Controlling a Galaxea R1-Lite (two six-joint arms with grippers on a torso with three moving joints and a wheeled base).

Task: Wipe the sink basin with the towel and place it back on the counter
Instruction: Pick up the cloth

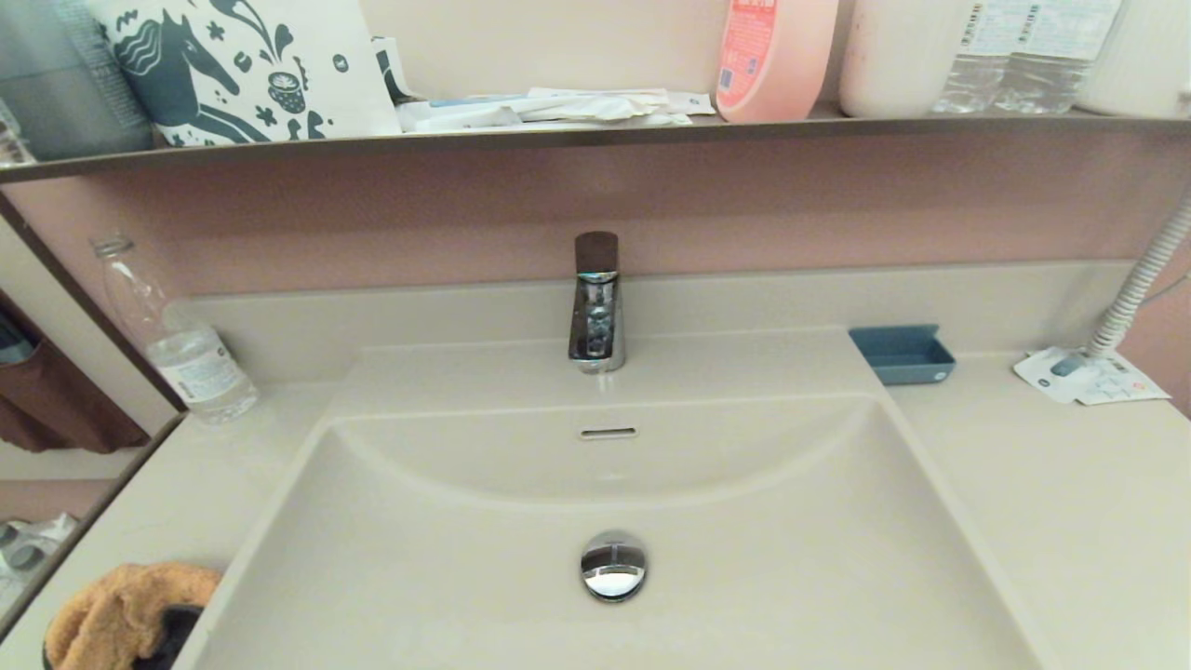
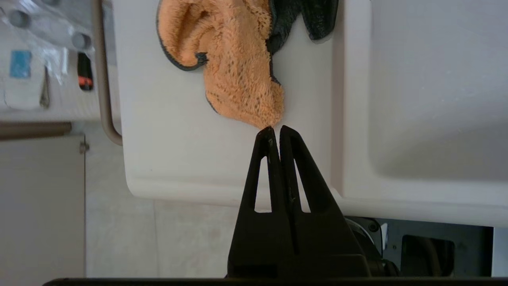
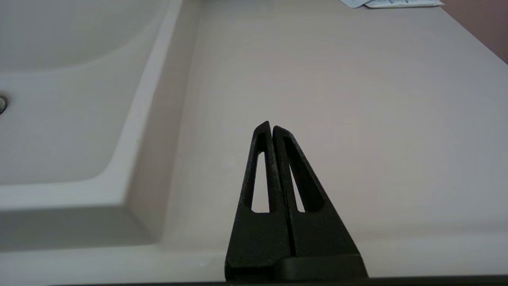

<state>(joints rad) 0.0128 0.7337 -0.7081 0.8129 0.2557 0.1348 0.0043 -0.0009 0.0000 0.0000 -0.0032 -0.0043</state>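
Observation:
I need to wipe the sink basin with the towel, so my left gripper should next grab the towel by its fluffy orange side (image 1: 125, 609) (image 2: 238, 57).
An orange towel (image 1: 121, 609) with a dark edge lies crumpled on the counter (image 1: 140, 493) at the near left of the sink basin (image 1: 744, 558), which has a chrome drain stopper (image 1: 613, 564). In the left wrist view the towel (image 2: 234, 67) sits just past the tips of my left gripper (image 2: 276, 130), which is shut with nothing between its fingers and hangs above the counter's front edge. My right gripper (image 3: 270, 126) is shut and empty over the bare counter (image 3: 357, 99) to the right of the basin (image 3: 59, 99). Neither gripper shows in the head view.
A chrome faucet (image 1: 595, 307) stands behind the basin. A clear bottle (image 1: 177, 344) is at the back left, a small blue tray (image 1: 901, 354) and a paper packet (image 1: 1089, 375) at the back right. The upper shelf (image 1: 595, 135) holds bottles and bags.

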